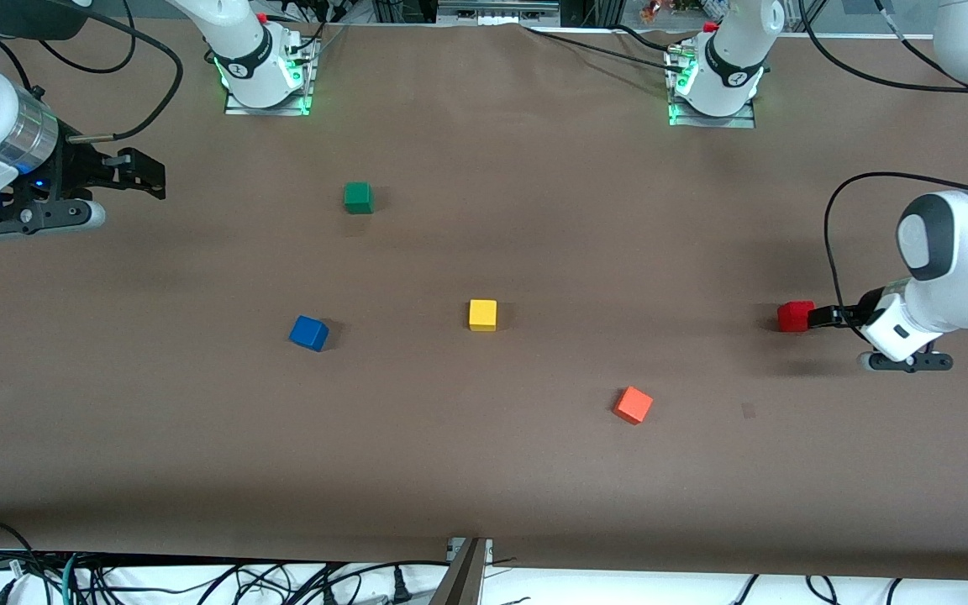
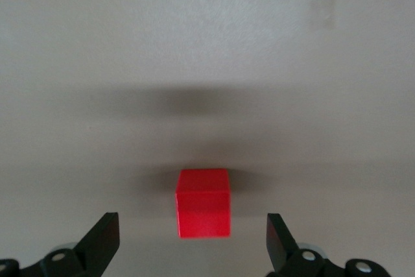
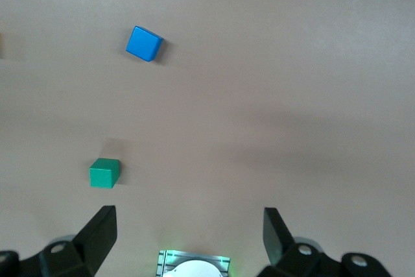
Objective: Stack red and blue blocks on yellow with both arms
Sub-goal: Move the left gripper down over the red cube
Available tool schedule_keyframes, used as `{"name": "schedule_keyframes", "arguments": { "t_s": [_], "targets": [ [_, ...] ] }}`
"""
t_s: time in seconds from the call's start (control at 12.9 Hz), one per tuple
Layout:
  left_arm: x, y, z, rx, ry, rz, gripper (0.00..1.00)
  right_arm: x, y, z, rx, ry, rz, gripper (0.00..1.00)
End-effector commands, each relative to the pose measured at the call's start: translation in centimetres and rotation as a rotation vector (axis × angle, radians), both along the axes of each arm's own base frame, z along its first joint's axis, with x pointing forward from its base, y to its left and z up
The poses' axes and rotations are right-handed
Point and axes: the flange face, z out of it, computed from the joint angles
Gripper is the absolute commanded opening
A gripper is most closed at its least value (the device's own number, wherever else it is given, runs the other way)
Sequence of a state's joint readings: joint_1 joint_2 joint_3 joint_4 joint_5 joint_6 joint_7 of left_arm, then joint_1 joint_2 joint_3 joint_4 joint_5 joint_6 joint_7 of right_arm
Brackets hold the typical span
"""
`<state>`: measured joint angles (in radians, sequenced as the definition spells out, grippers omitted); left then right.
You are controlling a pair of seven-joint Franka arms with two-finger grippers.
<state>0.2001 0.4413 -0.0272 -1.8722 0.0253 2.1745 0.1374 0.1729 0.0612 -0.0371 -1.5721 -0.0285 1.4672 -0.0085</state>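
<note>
My left gripper is going to grab the red block's opposite sides next, so that it can stack the red block (image 1: pixel 796 317) on the yellow block (image 1: pixel 482 315).
The red block (image 1: pixel 796 317) sits on the brown table toward the left arm's end. My left gripper (image 1: pixel 823 317) is low and right beside it, open. In the left wrist view the red block (image 2: pixel 203 203) lies just ahead of the gap, touching neither of the black fingers (image 2: pixel 104 241). The yellow block (image 1: pixel 482 315) stands mid-table with nothing on it. The blue block (image 1: pixel 308 333) rests turned at an angle toward the right arm's end. My right gripper (image 1: pixel 144 175) hangs open and empty over that end. Its wrist view shows the blue block (image 3: pixel 144 43) well away from the right gripper (image 3: pixel 189 231).
A green cube (image 1: pixel 358 197) sits farther from the front camera than the blue block, and also shows as the green cube (image 3: pixel 104 173). An orange-red cube (image 1: pixel 633 405) lies nearer the camera than the yellow block. Both arm bases (image 1: pixel 265 76) stand along the table's back edge.
</note>
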Motion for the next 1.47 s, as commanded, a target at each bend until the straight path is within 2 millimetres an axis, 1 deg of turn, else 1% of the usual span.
{"name": "schedule_keyframes", "arguments": {
  "t_s": [0.0, 0.08, 0.31, 0.39, 0.7, 0.85, 0.93, 1.08, 1.24, 1.39],
  "targets": [
    [-1.6, 0.1, -2.2, -0.002, -0.012, -0.022, 1.00, 0.0, -0.2, 0.1, 0.022, 0.009, 0.004, 1.00],
    [-2.0, 0.0, -3.1, -0.004, -0.008, -0.022, 1.00, 0.0, -0.2, 0.1, 0.022, 0.009, 0.003, 1.00],
    [-2.3, -0.5, -4.7, -0.008, -0.006, -0.028, 1.00, 0.0, -0.2, 0.1, 0.022, 0.009, 0.003, 1.00],
    [-2.6, -0.6, -5.6, -0.011, -0.003, -0.028, 1.00, 0.0, -0.2, 0.1, 0.022, 0.009, 0.003, 1.00],
    [-2.6, -0.7, -7.1, -0.013, -0.007, -0.028, 1.00, 0.0, -0.2, 0.0, 0.022, 0.011, 0.004, 1.00],
    [-2.5, -0.7, -7.2, -0.013, -0.010, -0.029, 1.00, 0.0, -0.2, 0.1, 0.022, 0.009, 0.003, 1.00],
    [-2.5, -0.7, -7.1, -0.013, -0.011, -0.029, 0.84, 0.0, -0.2, 0.1, 0.022, 0.009, 0.004, 1.00],
    [-2.5, -0.7, -7.1, -0.013, -0.008, -0.032, 0.56, 0.0, -0.2, 0.1, 0.022, 0.009, 0.004, 1.00],
    [-2.8, -0.2, -7.1, -0.015, 0.001, -0.025, 0.40, 0.0, -0.2, 0.1, 0.022, 0.009, 0.004, 1.00],
    [-2.7, 0.0, -6.8, -0.015, -0.004, -0.028, 0.21, 0.0, -0.1, 0.1, 0.022, 0.009, 0.006, 1.00]
  ]
}}
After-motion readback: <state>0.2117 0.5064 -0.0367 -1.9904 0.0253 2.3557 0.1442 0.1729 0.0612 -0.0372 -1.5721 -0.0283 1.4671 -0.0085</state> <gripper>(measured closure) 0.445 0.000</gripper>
